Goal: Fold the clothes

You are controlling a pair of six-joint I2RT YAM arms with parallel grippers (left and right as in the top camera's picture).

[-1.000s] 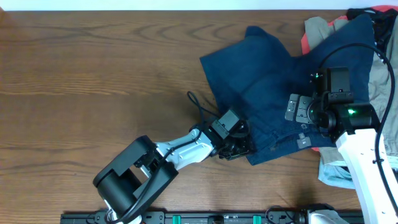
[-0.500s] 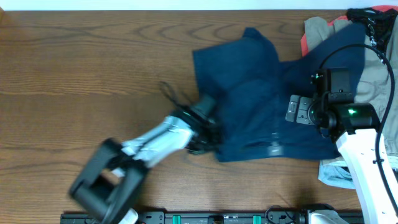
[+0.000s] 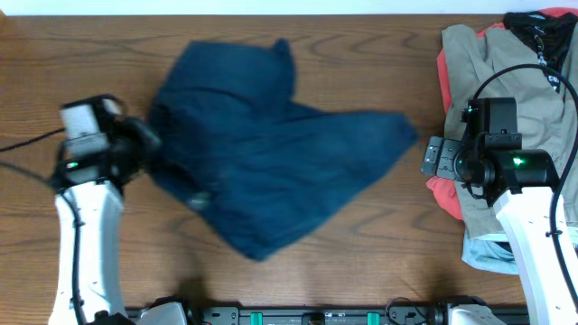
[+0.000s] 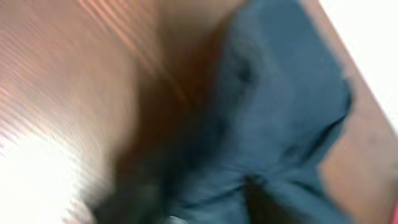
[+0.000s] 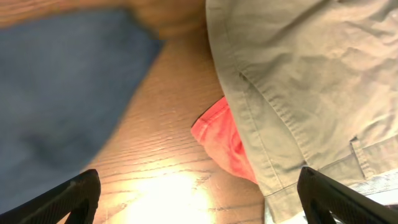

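Next, my right gripper grabs the dark navy garment [image 3: 271,171] by the tip of its extended end nearest the pile to fold the garment over.
The dark navy garment [image 3: 271,171] lies spread across the middle of the table, its left edge bunched at my left gripper [image 3: 149,149], whose fingers are apart. The left wrist view is blurred and shows mostly navy cloth [image 4: 280,112]. My right gripper [image 3: 438,158] is open and empty over bare wood [image 5: 199,199], between the navy cloth [image 5: 62,93] and the pile. The pile at the right holds a khaki garment [image 3: 506,63], a red-orange one [image 3: 444,194], a black one [image 3: 542,23] and a pale striped one [image 3: 488,253].
The wooden table [image 3: 90,54] reaches the far edge at the top of the overhead view. In the right wrist view the khaki cloth [image 5: 298,81] overlaps the red-orange corner [image 5: 221,140]. The left arm's cable [image 3: 27,144] trails off to the left.
My left arm has swung far to the left, dragging the navy garment off the pile toward the table's middle and left. The right gripper has stayed nearly in place.
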